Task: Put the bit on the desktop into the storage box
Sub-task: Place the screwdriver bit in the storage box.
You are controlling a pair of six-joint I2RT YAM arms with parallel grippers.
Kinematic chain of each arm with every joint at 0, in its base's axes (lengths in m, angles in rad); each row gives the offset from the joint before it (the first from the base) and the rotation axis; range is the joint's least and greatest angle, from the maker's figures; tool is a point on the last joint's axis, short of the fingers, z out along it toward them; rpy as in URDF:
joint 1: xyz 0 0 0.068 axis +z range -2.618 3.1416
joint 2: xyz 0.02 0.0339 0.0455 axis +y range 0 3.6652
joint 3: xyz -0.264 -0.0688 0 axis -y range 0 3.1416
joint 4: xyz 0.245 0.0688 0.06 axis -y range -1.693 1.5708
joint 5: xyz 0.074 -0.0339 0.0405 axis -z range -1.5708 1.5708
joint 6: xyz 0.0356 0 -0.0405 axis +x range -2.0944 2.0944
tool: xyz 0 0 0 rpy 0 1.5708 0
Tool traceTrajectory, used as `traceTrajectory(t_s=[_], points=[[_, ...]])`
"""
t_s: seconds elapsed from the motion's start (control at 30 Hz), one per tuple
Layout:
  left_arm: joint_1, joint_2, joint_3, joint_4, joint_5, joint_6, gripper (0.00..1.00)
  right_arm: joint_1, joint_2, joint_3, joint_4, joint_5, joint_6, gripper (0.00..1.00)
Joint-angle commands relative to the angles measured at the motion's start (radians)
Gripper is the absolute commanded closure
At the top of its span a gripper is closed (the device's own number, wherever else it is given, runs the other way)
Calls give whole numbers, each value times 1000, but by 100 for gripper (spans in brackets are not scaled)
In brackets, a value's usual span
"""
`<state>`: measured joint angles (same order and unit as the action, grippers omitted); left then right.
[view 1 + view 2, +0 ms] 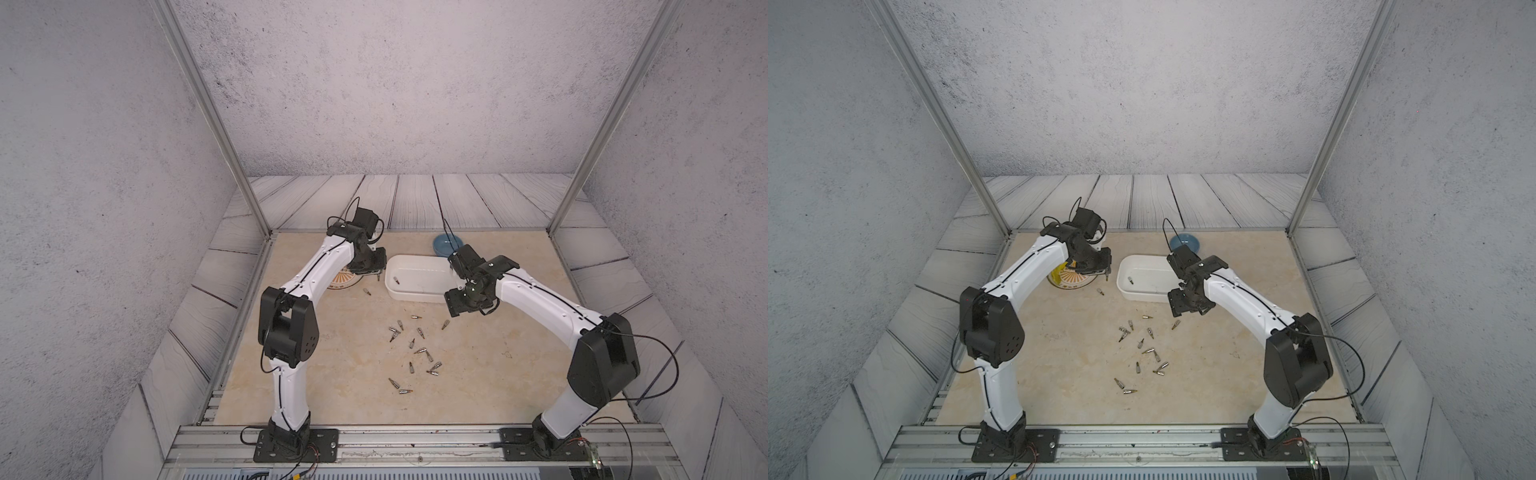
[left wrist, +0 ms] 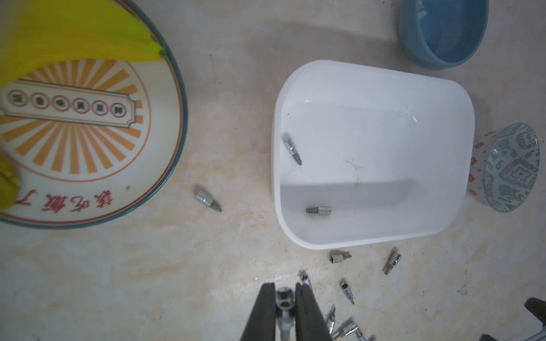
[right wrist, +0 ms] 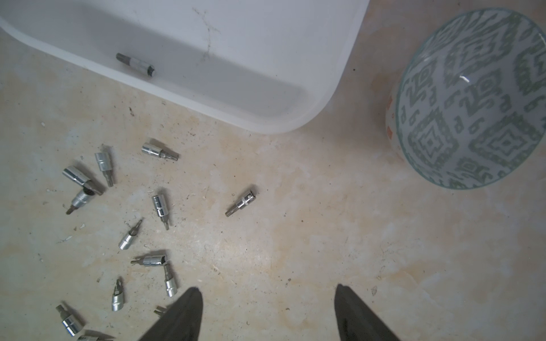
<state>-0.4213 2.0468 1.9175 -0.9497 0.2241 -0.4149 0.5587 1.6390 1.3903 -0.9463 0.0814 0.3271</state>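
I should keep the silver bit in my left gripper until it is over the box, and first lower it about 5 cm and move it about 3 cm outward on the way there. The bit is still short of the box's rim and would fall outside if I opened now.
My left gripper [image 2: 285, 288] is shut on a silver bit [image 2: 284, 298] and hangs over the desktop [image 1: 332, 353], just left of the white storage box [image 1: 415, 297]. Two bits [image 2: 292, 150] [image 2: 318, 210] lie inside the box. My right gripper [image 3: 267, 290] is open with nothing between its fingers. It hovers over bare desktop by the box's near right corner [image 3: 266, 125]. Several bits [image 1: 415, 349] lie scattered in front of the box, and a lone one [image 1: 366, 291] lies to the box's left.
A round patterned plate [image 2: 74, 133] with something yellow on it lies under the left wrist. A small blue bowl [image 1: 446, 244] stands behind the box. A grey-green patterned bowl [image 3: 472, 97] stands right of the box. Grey plank panels [image 1: 415, 199] ring the desktop.
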Motion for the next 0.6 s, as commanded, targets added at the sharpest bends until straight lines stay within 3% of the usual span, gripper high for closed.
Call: traceTrajectory(t_s=[0.0,0.23,0.57], points=[[-36,89,113,-62,33,7,100,-3,-43,-17,-19,17,22,25],[-53,270,296,-121,28,3,100,-2,-96,-50,-33,17,36,24],[-70,328,405,-200,4,-8,98,-3,-134,-66,-42,17,46,24]])
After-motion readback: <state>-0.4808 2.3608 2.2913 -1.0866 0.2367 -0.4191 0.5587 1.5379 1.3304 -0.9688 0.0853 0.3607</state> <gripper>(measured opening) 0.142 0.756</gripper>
